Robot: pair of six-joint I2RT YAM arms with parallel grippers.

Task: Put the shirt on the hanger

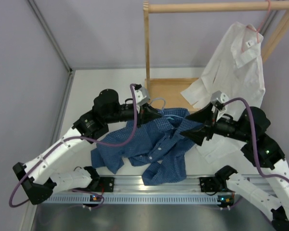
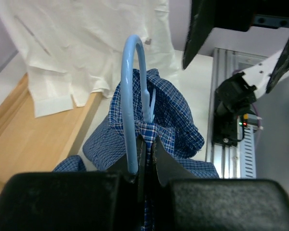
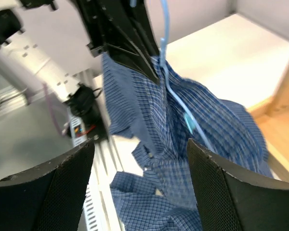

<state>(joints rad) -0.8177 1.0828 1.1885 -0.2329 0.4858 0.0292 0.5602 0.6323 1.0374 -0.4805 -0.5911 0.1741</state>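
Note:
The robot's right gripper next needs to grab the light blue hanger [image 2: 127, 96] by its hook near the collar [image 2: 144, 86], so that the left gripper is free to place the shirt.
The dark blue checked shirt [image 1: 149, 144] hangs from my left gripper [image 1: 156, 114], its lower part bunched on the table. The left gripper [image 2: 151, 137] is shut on a fold of shirt fabric [image 2: 178, 120] by the collar. The light blue wire hanger [image 2: 127, 96] rises from that pinch, with its hook curving up beside the left finger. In the right wrist view the hanger [image 3: 180, 103] runs down inside the shirt [image 3: 154, 130]. My right gripper [image 1: 190, 126] is open and empty. Its wide-spread jaws [image 3: 140, 144] face the hanging shirt from the right without touching it.
A white collared shirt [image 1: 233, 72] hangs on a pink hanger [image 1: 260, 29] from a wooden rack [image 1: 147, 48] at the back right, with its base board [image 1: 171, 89] behind the grippers. An aluminium rail [image 1: 159, 185] runs along the near edge.

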